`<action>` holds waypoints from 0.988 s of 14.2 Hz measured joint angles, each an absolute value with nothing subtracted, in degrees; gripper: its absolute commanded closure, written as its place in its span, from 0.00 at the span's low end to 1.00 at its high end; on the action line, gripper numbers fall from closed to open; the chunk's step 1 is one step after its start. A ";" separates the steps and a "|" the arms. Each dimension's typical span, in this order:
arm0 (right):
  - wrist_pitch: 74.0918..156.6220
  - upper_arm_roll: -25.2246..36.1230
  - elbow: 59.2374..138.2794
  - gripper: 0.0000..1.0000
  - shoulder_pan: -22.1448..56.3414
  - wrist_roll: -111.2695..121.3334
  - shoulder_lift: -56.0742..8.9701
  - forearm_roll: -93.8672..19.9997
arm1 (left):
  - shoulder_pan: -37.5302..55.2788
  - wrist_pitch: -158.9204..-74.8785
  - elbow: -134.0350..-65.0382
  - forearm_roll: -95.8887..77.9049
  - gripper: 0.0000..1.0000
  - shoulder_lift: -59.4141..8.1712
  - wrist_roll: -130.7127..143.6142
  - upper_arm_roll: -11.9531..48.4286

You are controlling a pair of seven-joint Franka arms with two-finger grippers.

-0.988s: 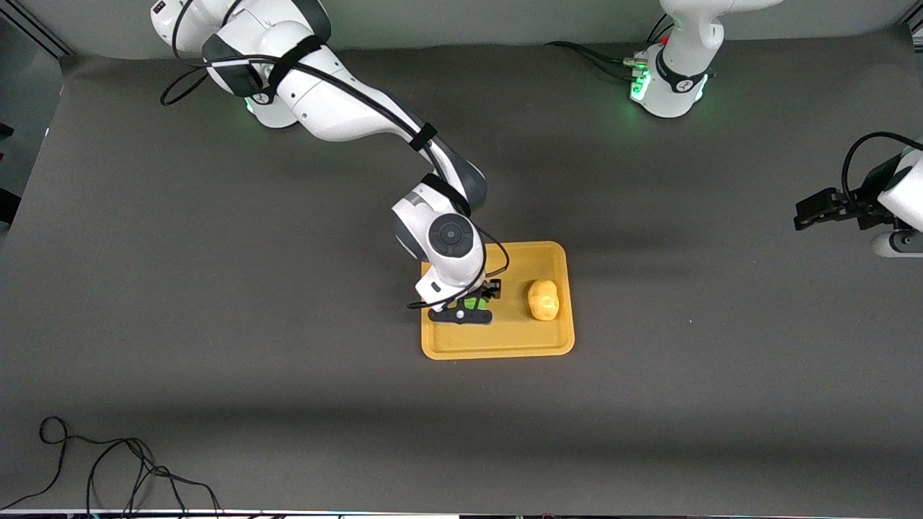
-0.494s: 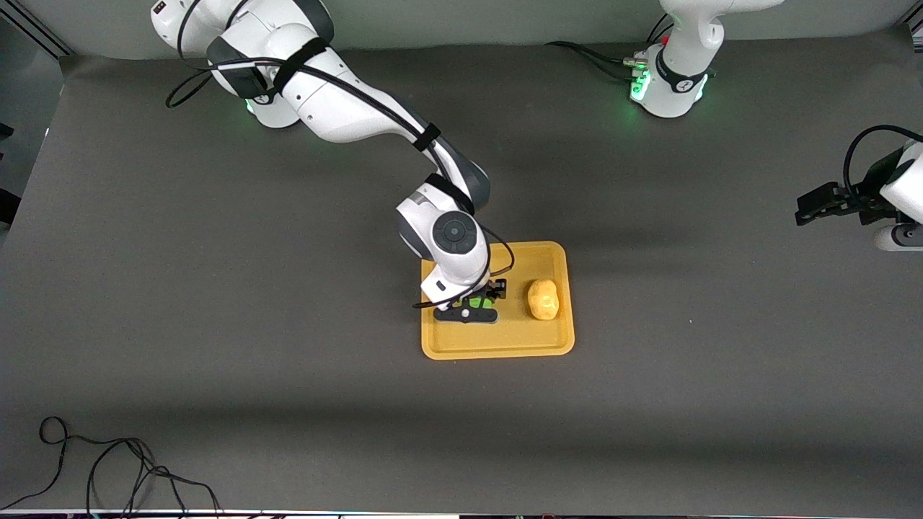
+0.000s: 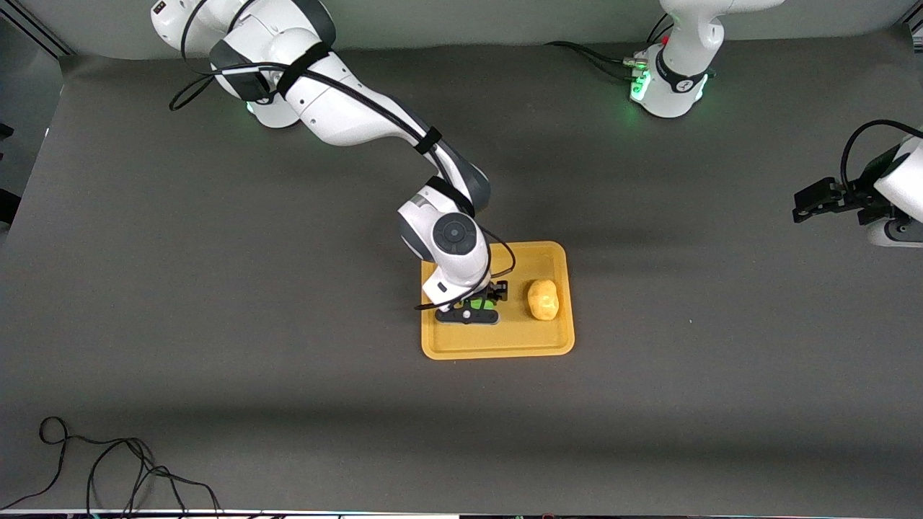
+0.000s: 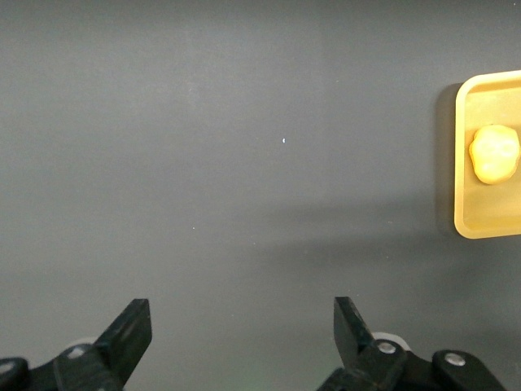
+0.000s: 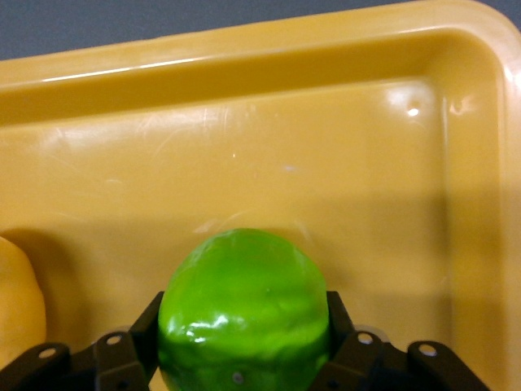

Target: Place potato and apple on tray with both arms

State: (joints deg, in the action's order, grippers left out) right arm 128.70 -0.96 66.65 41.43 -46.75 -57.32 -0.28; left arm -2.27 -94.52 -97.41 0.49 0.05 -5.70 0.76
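My right gripper holds the green apple low over the bottom of the tray, and the apple would rest there. I need to open my right gripper.
The orange-yellow tray [image 3: 497, 344] lies mid-table. The yellow-tan potato [image 3: 543, 299] rests on it toward the left arm's end; it also shows in the left wrist view [image 4: 494, 154] and at the edge of the right wrist view [image 5: 16, 301]. My right gripper [image 3: 476, 304] is low over the tray beside the potato, shut on the green apple [image 5: 244, 314], which peeks out between its fingers in the front view [image 3: 477, 303]. My left gripper [image 3: 811, 202] is open and empty, held over the bare mat at the left arm's end; its fingertips [image 4: 134, 326] show spread wide.
A grey mat [image 3: 288, 360] covers the table. A loose black cable [image 3: 108, 468] lies at the near edge toward the right arm's end. The tray's rim [image 5: 269, 49] runs close past the apple.
My right gripper has shifted slightly along the tray toward the potato, with the apple in it. My left gripper has drawn slightly away, toward the view's edge.
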 measured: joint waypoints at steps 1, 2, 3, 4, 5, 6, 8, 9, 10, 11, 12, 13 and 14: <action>128.70 -0.96 66.64 0.14 41.42 -46.75 -57.33 -0.28 | -2.27 -94.52 -97.39 0.49 0.00 0.05 -6.08 0.75; 128.70 -0.96 66.62 0.05 41.43 -46.76 -57.33 -0.28 | -2.27 -94.52 -97.37 0.47 0.00 0.05 -6.26 0.75; 128.70 -0.97 66.55 0.00 41.43 -46.76 -57.33 -0.28 | -2.27 -94.52 -97.37 0.46 0.00 0.05 -6.34 0.73; 128.75 -0.97 66.44 0.00 41.43 -46.78 -57.32 -0.28 | -2.27 -94.45 -97.36 0.45 0.00 0.05 -6.39 0.72; 128.88 -0.98 66.17 0.00 41.43 -46.78 -57.30 -0.28 | -2.27 -94.14 -97.28 0.43 0.00 0.04 -6.49 0.72; 128.94 -0.97 65.77 0.00 41.40 -46.78 -57.19 -0.28 | -2.27 -93.55 -97.04 0.39 0.00 0.05 -6.61 0.74; 128.94 -0.94 65.00 0.00 41.22 -46.78 -56.88 -0.28 | -2.22 -92.24 -96.38 0.38 0.00 0.07 -6.77 0.88; 128.94 -0.87 64.92 0.00 41.07 -46.78 -56.56 -0.28 | -2.20 -91.92 -96.21 0.38 0.00 0.07 -6.77 0.90; 128.66 -0.70 64.89 0.00 40.82 -46.77 -56.07 -0.25 | -2.20 -91.83 -96.19 0.38 0.00 0.07 -6.78 0.88; 127.17 -0.44 64.84 0.00 40.26 -46.44 -55.25 -0.15 | -2.20 -91.78 -96.20 0.38 0.00 0.03 -6.79 0.88; 124.65 -0.35 64.84 0.00 39.40 -45.91 -53.90 -0.10 | -2.19 -91.77 -96.20 0.37 0.00 0.01 -6.81 0.89; 122.10 -0.27 65.09 0.00 38.33 -45.45 -51.87 -0.07 | -2.17 -91.75 -96.20 0.37 0.00 0.01 -6.83 0.90; 120.19 -0.19 65.85 0.00 36.94 -44.50 -49.22 -0.06 | -2.15 -91.74 -96.20 0.36 0.00 0.01 -6.83 0.91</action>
